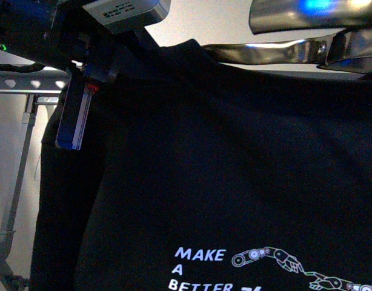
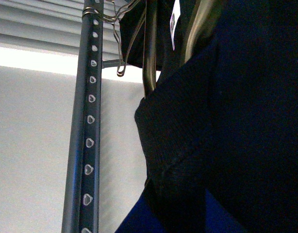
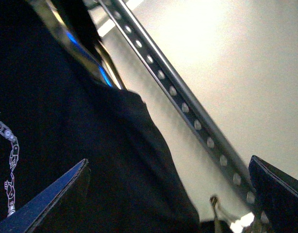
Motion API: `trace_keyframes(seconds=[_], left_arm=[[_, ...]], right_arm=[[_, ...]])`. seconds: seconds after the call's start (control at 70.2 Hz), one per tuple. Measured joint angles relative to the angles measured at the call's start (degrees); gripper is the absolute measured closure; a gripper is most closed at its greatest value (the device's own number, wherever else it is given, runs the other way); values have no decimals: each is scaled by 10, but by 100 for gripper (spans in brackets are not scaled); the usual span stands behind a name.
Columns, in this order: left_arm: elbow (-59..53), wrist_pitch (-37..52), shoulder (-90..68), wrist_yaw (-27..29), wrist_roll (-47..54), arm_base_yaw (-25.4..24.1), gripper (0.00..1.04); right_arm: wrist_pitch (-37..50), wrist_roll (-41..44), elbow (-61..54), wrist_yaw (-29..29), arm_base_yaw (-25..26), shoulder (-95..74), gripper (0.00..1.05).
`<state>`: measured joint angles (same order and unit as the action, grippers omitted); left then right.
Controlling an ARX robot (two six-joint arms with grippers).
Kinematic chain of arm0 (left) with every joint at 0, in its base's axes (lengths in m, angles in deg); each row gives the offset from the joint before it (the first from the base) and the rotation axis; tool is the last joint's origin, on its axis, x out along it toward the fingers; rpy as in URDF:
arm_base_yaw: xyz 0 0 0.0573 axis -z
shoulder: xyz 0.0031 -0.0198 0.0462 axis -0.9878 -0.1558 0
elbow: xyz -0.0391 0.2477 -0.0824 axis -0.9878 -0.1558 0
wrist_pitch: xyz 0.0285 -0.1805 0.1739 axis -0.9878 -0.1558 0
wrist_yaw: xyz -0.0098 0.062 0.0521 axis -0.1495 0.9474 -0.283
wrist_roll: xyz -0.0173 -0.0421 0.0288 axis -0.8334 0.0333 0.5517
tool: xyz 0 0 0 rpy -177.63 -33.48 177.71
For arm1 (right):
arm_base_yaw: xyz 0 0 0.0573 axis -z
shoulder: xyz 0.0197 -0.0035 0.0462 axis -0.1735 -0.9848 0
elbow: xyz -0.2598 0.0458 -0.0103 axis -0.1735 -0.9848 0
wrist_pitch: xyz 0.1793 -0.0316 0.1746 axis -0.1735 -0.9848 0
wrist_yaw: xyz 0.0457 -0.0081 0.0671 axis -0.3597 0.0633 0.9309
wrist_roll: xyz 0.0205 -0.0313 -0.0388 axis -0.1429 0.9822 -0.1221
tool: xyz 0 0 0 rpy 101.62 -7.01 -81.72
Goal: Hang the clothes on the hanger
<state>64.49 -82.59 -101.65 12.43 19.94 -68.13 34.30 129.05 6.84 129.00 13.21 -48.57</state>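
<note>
I should next use my right gripper to grab the black T-shirt (image 1: 295, 82) by its shoulder, so that I can hang the shirt, already on the bronze hanger (image 1: 265, 53), on the rail.
The black T-shirt (image 1: 234, 170) fills most of the front view, with white "MAKE A BETTER" print and a robot-arm drawing low down. My left gripper (image 1: 82, 118) holds its shoulder at the upper left. In the left wrist view it (image 2: 175, 216) is shut on the shirt's shoulder (image 2: 168, 141). The clothes rack's grey rail (image 2: 88, 141), with heart-shaped holes, runs close beside the collar; it also shows in the front view (image 1: 28, 82). My right gripper (image 3: 168, 204) is open, its fingers (image 3: 57, 194) wide apart beside the shirt's edge (image 3: 115, 155), under the rail (image 3: 188, 104).
A shiny bronze coat hanger (image 2: 150, 48) sits inside the shirt's collar and shows above its shoulder (image 1: 277, 51). A wire hanger (image 2: 121, 29) with another dark garment (image 2: 134, 43) hangs on the rail nearby. The rack's slanted leg (image 1: 13, 200) stands at the left. A pale wall is behind.
</note>
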Motion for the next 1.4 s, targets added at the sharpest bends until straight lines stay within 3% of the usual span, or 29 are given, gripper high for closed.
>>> trace_keyframes(seconds=[0.1,0.228,0.413,0.812,1.267,1.395], left_arm=[[0,0,1,0,0,0,101],[0,0,1,0,0,-1,101],[0,0,1,0,0,-1,101],[0,0,1,0,0,0,101],[0,0,1,2,0,0,101],[0,0,1,2,0,-1,101]], right_arm=[[-71,107,36,37,-10,-19,7],[-267,322,118,45,-28,-72,7],[-346,449,181,10,-53,-136,7],[-416,461,293,-84,-100,-227,7],[-391,358,348,-163,-128,-304,8],[-384,339,348,-165,-132,-308,23]])
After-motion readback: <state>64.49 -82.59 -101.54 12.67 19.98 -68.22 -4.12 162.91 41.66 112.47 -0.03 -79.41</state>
